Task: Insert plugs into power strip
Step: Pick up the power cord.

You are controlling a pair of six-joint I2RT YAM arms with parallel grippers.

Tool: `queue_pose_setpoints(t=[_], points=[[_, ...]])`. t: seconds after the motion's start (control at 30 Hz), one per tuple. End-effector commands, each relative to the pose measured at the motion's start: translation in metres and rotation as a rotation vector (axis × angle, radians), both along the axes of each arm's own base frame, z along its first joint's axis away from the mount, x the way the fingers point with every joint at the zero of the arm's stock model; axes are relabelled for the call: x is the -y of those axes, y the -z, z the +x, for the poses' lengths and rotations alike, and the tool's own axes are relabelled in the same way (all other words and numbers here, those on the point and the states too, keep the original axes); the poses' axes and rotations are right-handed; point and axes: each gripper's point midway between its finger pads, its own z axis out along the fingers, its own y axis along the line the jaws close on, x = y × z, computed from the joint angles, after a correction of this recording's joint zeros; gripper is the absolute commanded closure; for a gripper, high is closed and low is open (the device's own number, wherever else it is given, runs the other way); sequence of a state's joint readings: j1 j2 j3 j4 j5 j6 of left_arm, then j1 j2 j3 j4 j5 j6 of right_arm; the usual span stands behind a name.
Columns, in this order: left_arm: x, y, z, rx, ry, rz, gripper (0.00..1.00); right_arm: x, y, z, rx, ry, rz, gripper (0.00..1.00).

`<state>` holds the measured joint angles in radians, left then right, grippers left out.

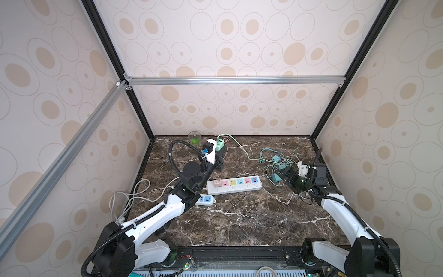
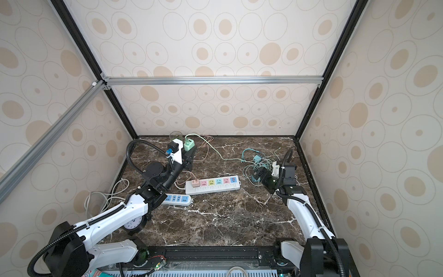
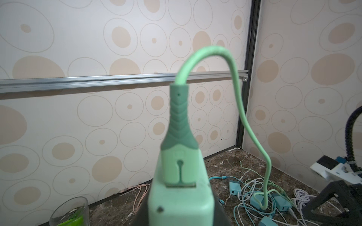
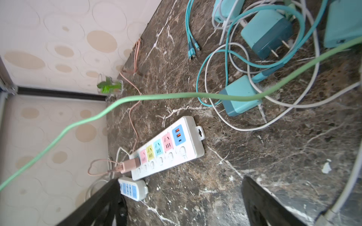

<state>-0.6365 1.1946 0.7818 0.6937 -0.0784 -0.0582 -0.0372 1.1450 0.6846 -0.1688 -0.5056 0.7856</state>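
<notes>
The green cable [image 3: 236, 82] beside the teal tangle needs to be freed for plug insertion, so my right gripper should pick it up there next, away from the plug.
My left gripper [image 1: 219, 149] is raised near the back left of the table, shut on a mint green plug [image 1: 219, 144] [image 3: 179, 203]. The plug's green cable [image 3: 236, 82] [image 4: 156, 96] arcs up and runs right across the table. The white power strip [image 1: 233, 185] [image 4: 168, 147] with pastel sockets lies mid-table, and a pink plug [image 1: 217, 183] [image 4: 130, 165] sits in its left end socket. My right gripper [image 1: 282, 173] [image 4: 180, 188] is open and empty, hovering by a tangle of teal plugs [image 1: 276, 158] [image 4: 240, 95] and cables at the right.
A small white and blue power strip [image 1: 206, 199] [image 4: 133, 188] lies near the left arm's elbow. A glass [image 1: 194, 139] holding something green stands at the back left wall. Loose white cables [image 1: 129, 194] trail at the left edge. A clock [image 2: 133, 224] lies under the left arm.
</notes>
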Motion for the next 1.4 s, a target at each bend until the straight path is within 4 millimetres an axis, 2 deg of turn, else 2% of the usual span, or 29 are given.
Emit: queue_pose_setpoints(t=[0.0, 0.1, 0.23, 0.27, 0.4, 0.5, 0.57, 0.63, 0.77, 0.87, 1.0, 1.07, 1.17, 1.37], points=[[-0.017, -0.023, -0.003, 0.025, -0.048, -0.111, 1.00, 0.008, 0.004, 0.021, -0.038, 0.125, 0.124, 0.02], [-0.018, -0.019, 0.000, -0.019, -0.059, -0.105, 1.00, 0.018, 0.007, 0.041, -0.079, 0.214, 0.137, 0.02], [-0.014, -0.016, -0.005, -0.020, -0.024, -0.101, 1.00, 0.040, 0.037, 0.053, -0.198, 0.435, 0.181, 0.02], [-0.014, -0.015, -0.007, -0.014, -0.015, -0.100, 1.00, 0.043, 0.041, 0.059, -0.189, 0.458, 0.198, 0.02], [-0.017, -0.015, -0.009, -0.012, -0.021, -0.098, 1.00, 0.047, 0.038, 0.084, -0.123, 0.489, 0.230, 0.02], [-0.019, -0.015, -0.010, -0.026, -0.027, -0.099, 1.00, 0.054, 0.054, 0.090, -0.169, 0.522, 0.193, 0.03], [-0.020, -0.016, -0.012, -0.028, -0.027, -0.105, 1.00, 0.058, 0.063, 0.095, -0.173, 0.530, 0.164, 0.07], [-0.023, -0.018, -0.014, -0.024, -0.027, -0.109, 1.00, 0.061, 0.063, 0.102, -0.136, 0.524, 0.147, 0.18], [-0.029, -0.027, -0.023, -0.018, -0.018, -0.108, 1.00, 0.068, 0.026, 0.107, -0.001, 0.505, 0.092, 0.57], [-0.027, -0.032, -0.026, -0.055, -0.001, -0.078, 1.00, 0.084, -0.010, 0.091, 0.068, 0.531, -0.028, 0.76], [-0.023, -0.036, -0.020, -0.138, 0.007, -0.095, 1.00, 0.106, -0.071, 0.066, 0.236, 0.579, -0.190, 1.00], [-0.020, -0.036, -0.016, -0.168, 0.011, -0.127, 1.00, 0.111, -0.101, 0.060, 0.310, 0.568, -0.261, 1.00], [-0.007, -0.037, -0.013, -0.180, 0.074, -0.156, 1.00, 0.109, -0.144, 0.063, 0.397, 0.507, -0.352, 1.00], [0.024, -0.027, -0.001, -0.314, 0.182, -0.189, 1.00, 0.096, -0.201, 0.095, 0.502, 0.372, -0.434, 1.00]])
